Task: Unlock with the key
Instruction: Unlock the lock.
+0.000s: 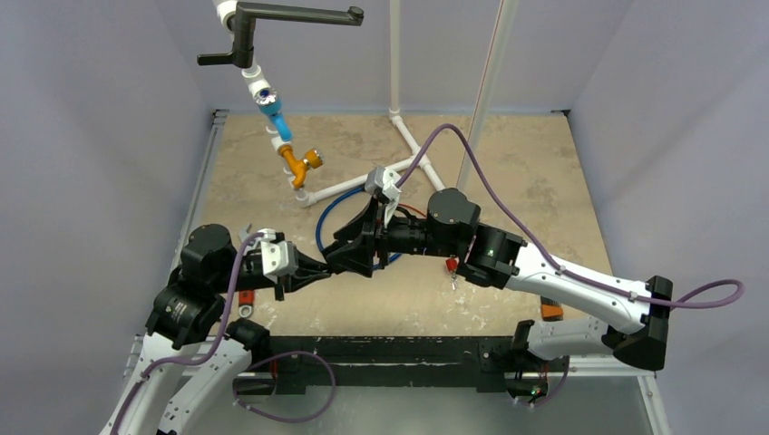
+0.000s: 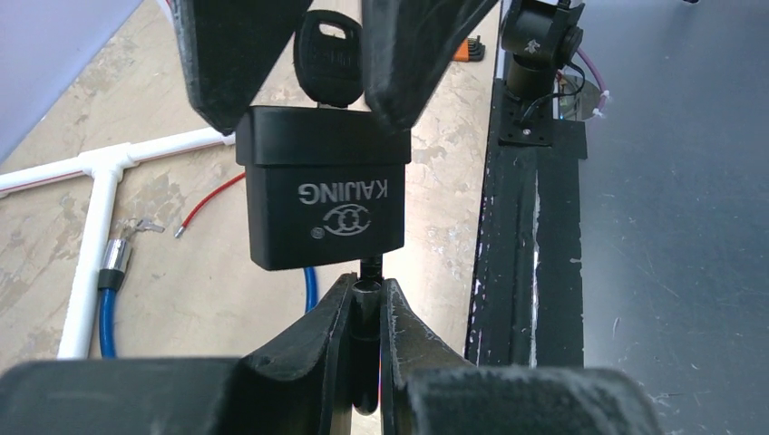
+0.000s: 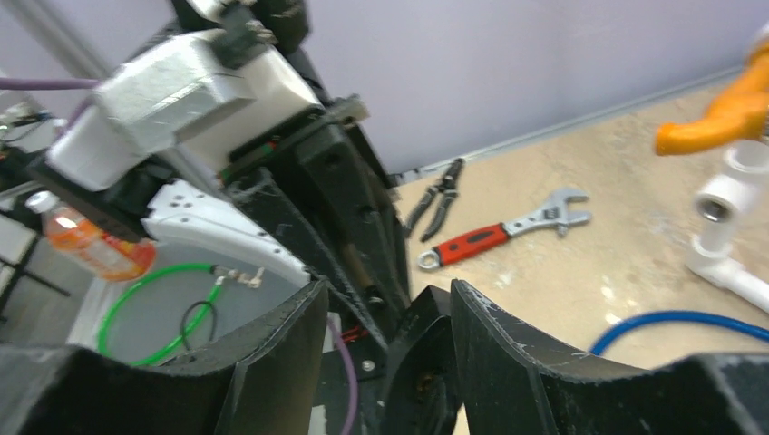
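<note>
My right gripper should next grab the body of the padlock at its key end and leave the shackle to my left gripper. The lock is already open, so after that my left gripper can let go and the lock can be laid on the table.
A black padlock marked KAIJING hangs in the air in the left wrist view. My left gripper is shut on its dark shackle, which runs down between the fingers. A key with a black head sticks out of the lock's far end. My right gripper is open around that key head, with a clear gap on one side. From above, the left gripper and the right gripper meet tip to tip over the table's near middle, and the lock is hidden between them.
A white pipe frame with an orange valve stands behind the grippers. A blue cable loops beside it. A red-handled wrench and pliers lie near the wall. A thin red wire lies on the table.
</note>
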Robot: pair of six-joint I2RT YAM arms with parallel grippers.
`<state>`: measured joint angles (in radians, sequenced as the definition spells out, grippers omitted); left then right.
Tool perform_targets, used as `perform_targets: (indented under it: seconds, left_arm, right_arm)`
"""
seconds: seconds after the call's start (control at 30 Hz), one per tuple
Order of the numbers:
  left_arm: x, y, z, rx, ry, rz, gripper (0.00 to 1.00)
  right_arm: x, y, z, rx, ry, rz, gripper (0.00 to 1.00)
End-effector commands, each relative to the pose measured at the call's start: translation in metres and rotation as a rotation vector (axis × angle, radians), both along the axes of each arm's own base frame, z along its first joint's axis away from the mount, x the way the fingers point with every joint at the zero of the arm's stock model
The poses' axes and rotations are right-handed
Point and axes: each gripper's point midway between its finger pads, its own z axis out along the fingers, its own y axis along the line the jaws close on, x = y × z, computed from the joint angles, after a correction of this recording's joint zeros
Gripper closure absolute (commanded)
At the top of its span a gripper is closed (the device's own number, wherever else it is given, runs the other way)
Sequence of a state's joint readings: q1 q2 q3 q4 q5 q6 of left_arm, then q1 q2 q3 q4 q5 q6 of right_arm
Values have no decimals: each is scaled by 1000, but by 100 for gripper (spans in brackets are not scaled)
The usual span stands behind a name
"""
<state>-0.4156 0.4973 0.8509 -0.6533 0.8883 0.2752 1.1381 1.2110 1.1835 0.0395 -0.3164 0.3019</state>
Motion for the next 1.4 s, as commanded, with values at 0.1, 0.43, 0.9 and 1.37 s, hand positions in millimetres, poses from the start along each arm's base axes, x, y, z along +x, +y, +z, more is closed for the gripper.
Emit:
perform_targets:
  seconds: [0.1,0.43,0.9,1.37]
  left_arm:
    - [-7,-4,51,-94,-173,-51,100]
    - [-9,-4,49,-85,-189,-67,100]
    - [-16,-5,42,-55,-191,-123,100]
    - [-19,-5,45,-61,-180,-125,100]
  right_arm:
    - [27,-23,3,-85,-84,-186,46]
    - [39,-32,-9,-171,-54,-264,38]
    - [-37,-40,3,-82,-176,186,26]
    - [-23,-18,-31,-190,-162,192,78]
